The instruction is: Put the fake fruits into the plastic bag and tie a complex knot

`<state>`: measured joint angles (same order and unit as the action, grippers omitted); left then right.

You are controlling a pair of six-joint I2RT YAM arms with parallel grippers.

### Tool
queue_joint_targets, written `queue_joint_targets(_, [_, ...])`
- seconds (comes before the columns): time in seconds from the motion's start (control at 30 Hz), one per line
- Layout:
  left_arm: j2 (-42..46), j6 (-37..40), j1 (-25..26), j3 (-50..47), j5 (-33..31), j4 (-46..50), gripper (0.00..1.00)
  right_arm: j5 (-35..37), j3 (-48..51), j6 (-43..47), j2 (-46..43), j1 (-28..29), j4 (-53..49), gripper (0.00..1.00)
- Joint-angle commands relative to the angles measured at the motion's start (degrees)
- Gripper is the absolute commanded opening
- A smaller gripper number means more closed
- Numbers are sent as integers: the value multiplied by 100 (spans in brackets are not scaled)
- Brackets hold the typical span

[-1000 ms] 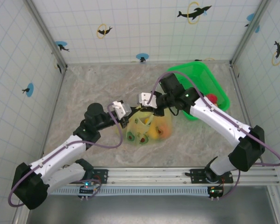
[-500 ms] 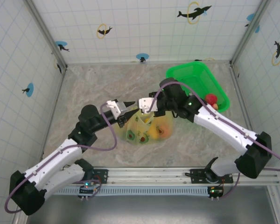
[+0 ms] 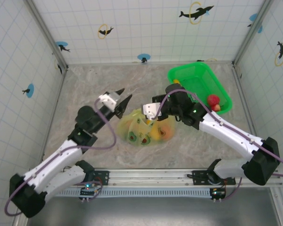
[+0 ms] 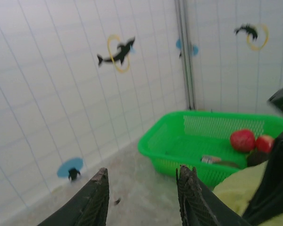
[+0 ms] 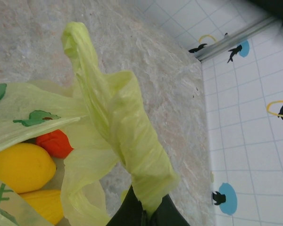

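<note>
The robot's right gripper has to be free to tie the knot, so the left gripper should next grab the plastic bag's twisted handle strip [image 3: 142,116] beside the right gripper's fingers.
The pale yellow-green plastic bag [image 3: 146,129] lies on the table's middle with orange, yellow and red fake fruits [image 3: 156,134] showing through it. My right gripper [image 3: 150,117] is shut on one of the bag's handle strips [image 5: 127,141], which stands up twisted from its fingers [image 5: 153,216]; a red fruit [image 5: 54,142] and a yellow fruit [image 5: 20,165] sit inside below. My left gripper [image 3: 122,98] is open, lifted up and to the left of the bag, holding nothing. Its fingers [image 4: 96,200] frame the bare table. Two red fruits [image 4: 250,141] lie in the green tray.
A bright green tray [image 3: 198,87] stands at the back right corner, with red fruits [image 3: 213,100] and a small object [image 4: 217,160] in it. Tiled walls with dolphin stickers enclose the table on three sides.
My left gripper has let go of the bag, opened, and pulled back up and to the left. My right gripper has moved slightly down and right, keeping hold of the handle.
</note>
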<state>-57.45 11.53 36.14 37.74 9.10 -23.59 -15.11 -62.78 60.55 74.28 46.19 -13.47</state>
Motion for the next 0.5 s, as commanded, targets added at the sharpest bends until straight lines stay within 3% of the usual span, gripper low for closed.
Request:
queue_joint_targets(0.0, [-660, 0, -49, 36, 222, 291, 38, -403, 85, -296, -238, -67, 464, 0])
queue_joint_targets(0.13, [-571, 477, -54, -799, 1555, -722, 36, -625, 114, -465, -230, -102, 487, 0])
queue_joint_targets(0.2, [-440, 673, -54, -1083, 1879, -1074, 36, -642, 133, -489, -221, -123, 507, 0])
queue_joint_targets(0.33, [-552, 757, -53, -972, 2204, -953, 41, -642, 179, -583, -169, -140, 615, 0])
queue_joint_targets(0.47, [-766, 626, -54, -687, 2017, -960, 45, -888, 154, -691, -86, -138, 676, 0])
